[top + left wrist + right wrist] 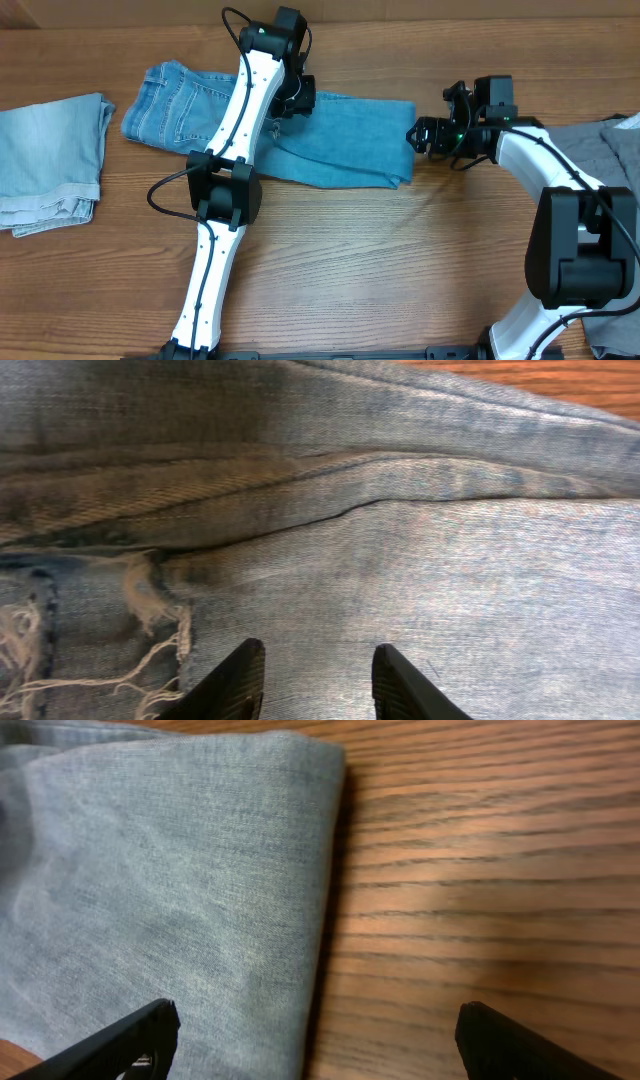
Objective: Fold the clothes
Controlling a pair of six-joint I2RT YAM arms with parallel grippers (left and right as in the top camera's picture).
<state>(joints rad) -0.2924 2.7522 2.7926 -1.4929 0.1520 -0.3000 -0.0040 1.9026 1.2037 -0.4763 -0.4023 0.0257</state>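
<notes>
The light-blue jeans (340, 140) need their folded end turned over toward the jeans' waist. My right gripper should grab the jeans by the edge of that folded end next.
The light-blue jeans (340, 140) lie across the middle of the table, doubled over, with the waist and pockets at the left. My left gripper (297, 98) hovers low over their upper middle. In the left wrist view its jaws (315, 665) stand partly apart above flat denim (400, 560), with nothing between them and a frayed tear to the left. My right gripper (415, 133) is at the jeans' right folded end. Its jaws (320, 1020) stand wide apart, straddling the fold's edge (170, 870), and hold nothing.
A folded pile of paler denim (50, 165) rests at the table's left edge. Grey trousers (620, 150) lie at the far right, behind the right arm. Bare wood (400, 260) runs along the front of the table.
</notes>
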